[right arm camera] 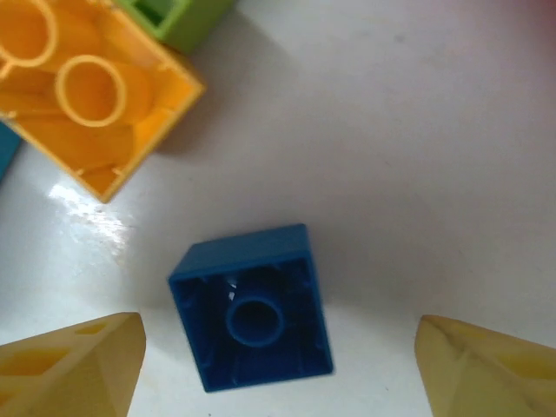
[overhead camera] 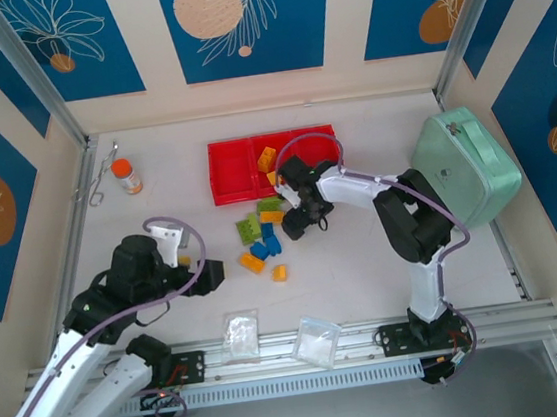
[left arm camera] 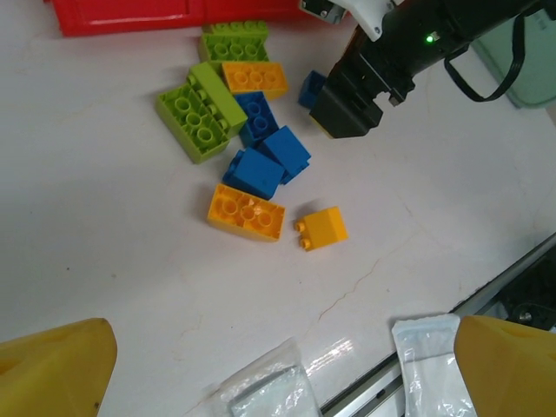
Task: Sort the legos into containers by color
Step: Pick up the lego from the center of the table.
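My right gripper closes now, since both fingertips reach down on either side of the blue brick [right arm camera: 252, 308], near the white table. Closing now would catch the brick.
A loose heap of legos [overhead camera: 260, 239] in lime green, yellow-orange and blue lies in front of the red tray [overhead camera: 229, 172]. Two yellow bricks [overhead camera: 267, 157] sit in the tray's middle compartment. My right gripper [right arm camera: 278, 373] is open and low over an upside-down blue brick [right arm camera: 252, 308], which lies between its fingers untouched. In the left wrist view that blue brick [left arm camera: 310, 89] peeks out beside the right gripper [left arm camera: 347, 109]. An upturned yellow-orange brick [right arm camera: 87, 95] lies just beyond. My left gripper [left arm camera: 282, 382] is open and empty, short of the heap; a yellow brick [left arm camera: 246, 211] is nearest to it.
Two clear plastic bags [overhead camera: 241, 336] [overhead camera: 317, 340] lie by the table's near edge. A mint-green case [overhead camera: 465, 167] stands at the right. An orange-capped bottle [overhead camera: 127, 175] and a metal tool [overhead camera: 99, 179] are at the back left.
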You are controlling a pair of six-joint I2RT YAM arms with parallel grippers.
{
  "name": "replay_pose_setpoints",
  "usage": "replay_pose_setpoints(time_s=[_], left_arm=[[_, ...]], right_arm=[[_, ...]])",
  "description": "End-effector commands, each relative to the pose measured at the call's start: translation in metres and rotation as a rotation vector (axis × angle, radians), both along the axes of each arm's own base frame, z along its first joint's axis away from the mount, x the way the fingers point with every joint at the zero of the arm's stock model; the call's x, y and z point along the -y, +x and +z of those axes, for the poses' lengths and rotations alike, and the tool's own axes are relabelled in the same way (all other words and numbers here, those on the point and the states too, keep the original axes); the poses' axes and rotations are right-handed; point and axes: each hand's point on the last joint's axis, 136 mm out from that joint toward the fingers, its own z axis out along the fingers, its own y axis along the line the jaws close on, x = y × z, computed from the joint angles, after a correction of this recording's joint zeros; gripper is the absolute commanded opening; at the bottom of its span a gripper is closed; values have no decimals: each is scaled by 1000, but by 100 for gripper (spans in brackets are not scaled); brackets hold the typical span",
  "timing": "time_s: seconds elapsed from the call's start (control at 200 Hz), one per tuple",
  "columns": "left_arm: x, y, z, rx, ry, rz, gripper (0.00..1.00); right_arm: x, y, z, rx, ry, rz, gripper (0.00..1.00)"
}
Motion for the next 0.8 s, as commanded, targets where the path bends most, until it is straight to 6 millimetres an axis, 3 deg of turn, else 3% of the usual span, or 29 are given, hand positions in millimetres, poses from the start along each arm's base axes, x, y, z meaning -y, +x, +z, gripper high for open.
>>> replay_pose_setpoints(time_s=[0.0,0.55,0.665,0.795], left_arm=[[0,-1,2,-5,11,-6,99],[-2,0,3,9,8,6,99],[-2,0,5,22,0,8,99],[-4,-1,10,51,-13,12,99]], right_arm=[[-6,11,5,31,-9,-5,71],[6,4,-6,-2,-93,-52,38],[4,7,13,24,-70,-75,23],[5,19,60,102,27,-144,17]])
